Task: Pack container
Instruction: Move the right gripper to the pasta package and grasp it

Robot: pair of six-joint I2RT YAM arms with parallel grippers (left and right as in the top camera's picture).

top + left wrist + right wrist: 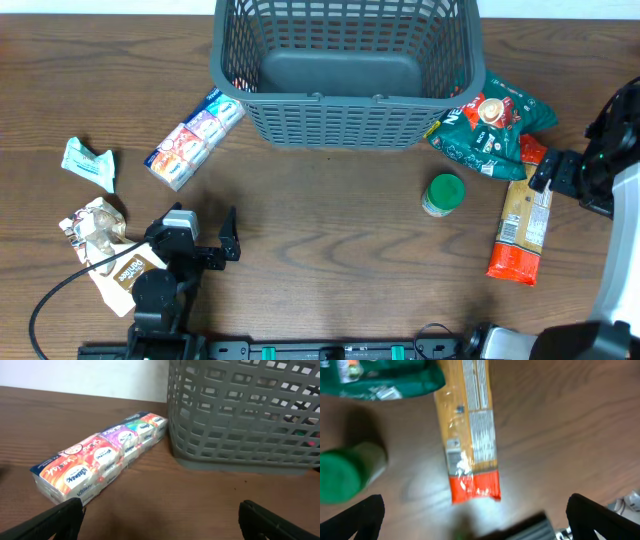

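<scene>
My right gripper is to lay the orange and red packet (522, 225) flat inside the container (345, 100), so it should next grab the packet across its narrow width near the middle.
The container (345, 100), a large dark grey lattice basket, stands at the back centre and also shows in the left wrist view (245, 415). Its floor shows bare. My left gripper (222, 245) is open and empty at the front left, low over the table (160, 520), pointing at a long multicoloured tissue pack (195, 137) (100, 457) left of the basket. My right gripper (545, 175) is open and empty (477, 520), above the upper end of an orange and red packet (522, 225) (470, 435).
A green snack bag (490, 125) (380, 377) lies by the basket's right corner. A green-lidded can (443, 193) (345, 472) stands left of the orange packet. A teal packet (88, 163), a crumpled wrapper (95, 225) and a brown packet (130, 270) lie at the left.
</scene>
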